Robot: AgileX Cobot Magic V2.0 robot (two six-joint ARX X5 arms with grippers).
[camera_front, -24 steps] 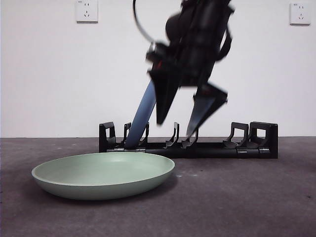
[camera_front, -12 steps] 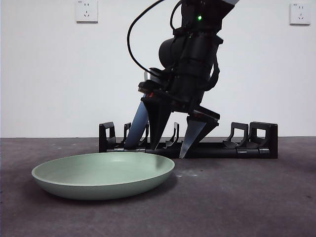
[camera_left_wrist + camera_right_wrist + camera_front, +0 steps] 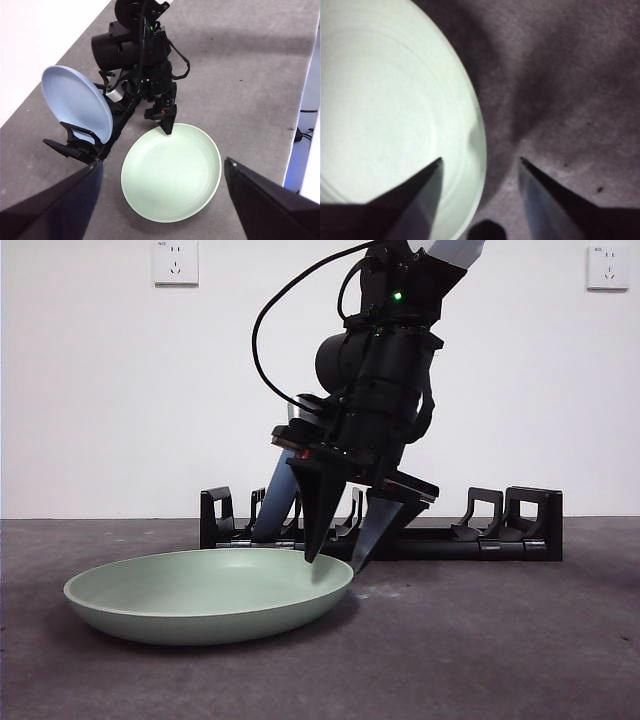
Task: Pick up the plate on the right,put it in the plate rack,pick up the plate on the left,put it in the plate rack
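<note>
The green plate is far wider than the open fingers, so the robot's right gripper should next grab the plate by its thin raised rim (image 3: 345, 582) (image 3: 479, 155).
A pale green plate (image 3: 200, 595) lies flat on the dark table, in front of the plate rack (image 3: 500, 530). A blue plate (image 3: 275, 502) stands tilted in a slot near the rack's left end. My right gripper (image 3: 333, 565) is open and low over the green plate's right rim. In the right wrist view one jaw is over the inside of the green plate (image 3: 385, 100) and the other is over bare table outside it. My left gripper (image 3: 162, 161) hangs open high above, looking down on the green plate (image 3: 170, 172), the blue plate (image 3: 75, 102) and the right gripper (image 3: 165, 120).
A white wall with two sockets (image 3: 176, 262) rises just behind the rack (image 3: 75, 145). The table edge (image 3: 295, 150) runs along the far side from the rack. Several rack slots to the right of the blue plate hold nothing.
The right gripper has come down and to the left, to the green plate's right rim. Both plates stay where they were.
</note>
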